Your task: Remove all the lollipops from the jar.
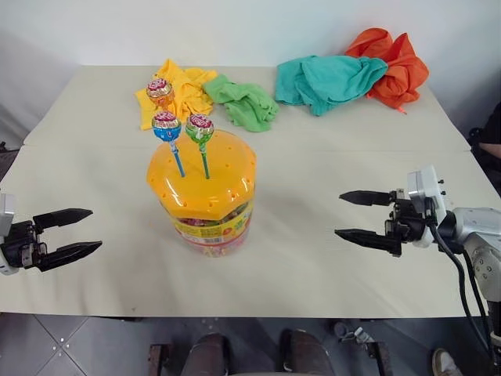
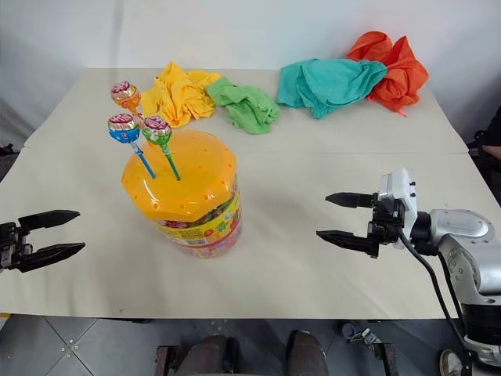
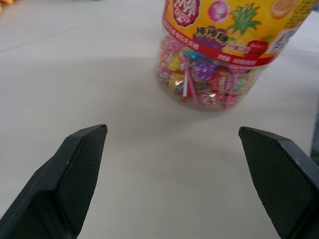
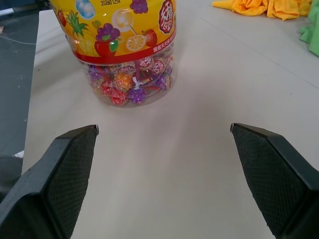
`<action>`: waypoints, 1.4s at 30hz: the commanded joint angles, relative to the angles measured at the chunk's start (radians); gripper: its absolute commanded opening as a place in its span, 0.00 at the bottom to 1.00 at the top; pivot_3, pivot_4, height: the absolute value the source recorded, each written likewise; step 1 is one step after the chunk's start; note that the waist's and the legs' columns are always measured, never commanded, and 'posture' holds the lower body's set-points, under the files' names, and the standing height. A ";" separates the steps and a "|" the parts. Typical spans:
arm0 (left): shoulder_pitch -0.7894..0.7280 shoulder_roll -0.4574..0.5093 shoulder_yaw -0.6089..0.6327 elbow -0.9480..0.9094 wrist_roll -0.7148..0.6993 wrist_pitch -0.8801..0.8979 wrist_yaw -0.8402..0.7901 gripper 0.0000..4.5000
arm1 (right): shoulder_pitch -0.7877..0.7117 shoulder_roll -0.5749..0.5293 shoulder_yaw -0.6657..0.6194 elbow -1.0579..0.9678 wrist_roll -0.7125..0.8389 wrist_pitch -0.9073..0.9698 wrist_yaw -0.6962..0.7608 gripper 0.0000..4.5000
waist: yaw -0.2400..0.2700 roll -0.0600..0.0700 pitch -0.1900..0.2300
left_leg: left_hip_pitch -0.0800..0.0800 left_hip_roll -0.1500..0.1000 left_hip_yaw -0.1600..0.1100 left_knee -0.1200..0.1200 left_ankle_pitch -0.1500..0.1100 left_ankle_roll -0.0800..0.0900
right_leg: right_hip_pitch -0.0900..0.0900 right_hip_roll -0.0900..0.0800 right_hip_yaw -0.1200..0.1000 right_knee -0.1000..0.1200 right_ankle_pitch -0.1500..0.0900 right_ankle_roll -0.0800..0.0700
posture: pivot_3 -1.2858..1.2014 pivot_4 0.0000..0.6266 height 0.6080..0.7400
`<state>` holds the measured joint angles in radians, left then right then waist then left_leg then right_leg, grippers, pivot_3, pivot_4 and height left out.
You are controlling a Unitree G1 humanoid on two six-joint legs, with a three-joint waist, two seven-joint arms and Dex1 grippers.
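Observation:
Next, my left gripper grips the orange-wrapped lollipop by its stick (image 1: 166,109) to remove it from the jar's domed lid (image 1: 221,178).
The jar (image 1: 205,205) stands upright mid-table: a clear tub with a domed orange lid and a yellow-red label band, wrapped candies showing through its wall (image 3: 209,82) (image 4: 130,82). Three lollipops stick up from the lid's holes: one on an orange stick (image 1: 160,92), one on a blue stick (image 1: 167,127), one on a green stick (image 1: 200,128). My left gripper (image 1: 70,233) is open, well above the table to the jar's left, pointing at it. To the jar's right my right gripper (image 1: 354,216) is open too, aimed at the jar. Both are well apart from it and hold nothing.
At the table's back lie crumpled cloths: yellow (image 1: 182,90), green (image 1: 246,102), teal (image 1: 329,81) and orange (image 1: 395,63). The beige table top (image 1: 313,258) is bare between the jar and each gripper. The table's front edge runs in front of both grippers.

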<state>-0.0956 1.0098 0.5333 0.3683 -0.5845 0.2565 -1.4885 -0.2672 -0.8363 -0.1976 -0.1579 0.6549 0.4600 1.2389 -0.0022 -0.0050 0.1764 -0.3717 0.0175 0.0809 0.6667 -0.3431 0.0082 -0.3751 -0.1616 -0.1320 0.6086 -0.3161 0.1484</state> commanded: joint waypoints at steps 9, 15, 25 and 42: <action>-0.032 0.032 0.073 -0.067 -0.032 0.142 0.121 1.00 | -0.034 -0.001 -0.028 -0.009 0.019 -0.013 -0.005 0.99 | 0.000 -0.001 0.001 | 0.000 0.000 0.000 0.001 0.000 0.000 | 0.000 -0.001 0.000 0.001 0.000 0.000 | 0.52 0.24 1.00; -0.118 0.073 0.076 -0.100 -0.060 0.109 0.064 1.00 | -0.066 -0.015 -0.057 -0.038 0.056 0.011 -0.008 0.99 | 0.000 -0.003 0.001 | 0.000 0.000 0.001 0.001 0.000 0.000 | 0.000 -0.001 0.000 0.002 0.000 0.000 | 0.52 0.24 1.00; -0.645 -0.033 -0.234 -0.092 -0.048 0.176 0.067 1.00 | -0.139 -0.015 -0.103 -0.176 0.228 0.149 -0.096 0.99 | 0.015 -0.004 0.002 | -0.003 0.000 0.000 0.013 -0.001 0.002 | 0.000 -0.001 0.000 0.008 0.000 0.000 | 0.52 0.24 1.00; -1.106 -0.283 -0.443 0.279 0.076 0.105 -0.084 0.87 | -0.027 0.029 -0.208 -0.309 0.311 0.150 -0.269 1.00 | 0.023 -0.007 0.004 | -0.005 -0.001 0.000 0.017 -0.002 0.004 | -0.001 -0.001 0.000 0.009 0.000 0.000 | 0.52 0.24 1.00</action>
<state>-1.1669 0.7151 0.0785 0.6473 -0.5017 0.3527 -1.5012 -0.3054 -0.8118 -0.3549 -0.4271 0.9446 0.6313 0.9869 0.0210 -0.0116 0.1803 -0.3766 0.0167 0.0804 0.6835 -0.3452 0.0119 -0.3761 -0.1626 -0.1326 0.6181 -0.3159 0.1486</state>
